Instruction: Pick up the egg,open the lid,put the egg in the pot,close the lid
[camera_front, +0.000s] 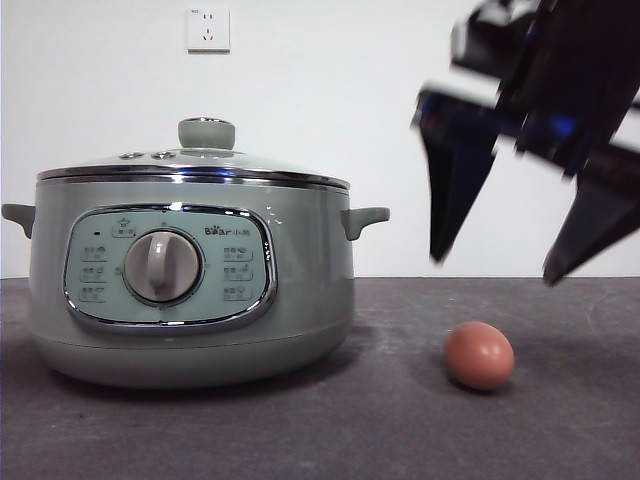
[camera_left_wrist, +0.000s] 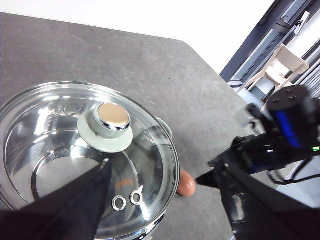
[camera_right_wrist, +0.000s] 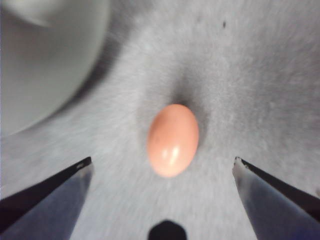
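Note:
The narrow ends of the brown egg round off. My right gripper will next grab the egg by the facing sides of its middle (camera_front: 479, 356).
The sage-green pot (camera_front: 310, 270) stands on the left of the table with the glass lid (camera_front: 250, 165) shut on it, knob (camera_front: 206, 132) on top. The brown egg (camera_front: 479, 355) lies on the table to the pot's right, apart from it. My right gripper (camera_front: 497, 270) hangs open just above the egg (camera_right_wrist: 173, 139), one jaw on each side, not touching it; the pot's wall (camera_right_wrist: 45, 55) is beside it. My left gripper (camera_left_wrist: 152, 172) is open above the lid (camera_left_wrist: 50, 125), near its knob (camera_left_wrist: 113, 120). The egg (camera_left_wrist: 186, 184) peeks out past the lid's rim.
A dark grey table (camera_front: 300, 430) carries everything; its rounded far corner (camera_left_wrist: 200, 55) shows in the left wrist view. A wall socket (camera_front: 208, 29) sits on the white wall behind the pot. A pale chair (camera_left_wrist: 280, 65) stands beyond the table.

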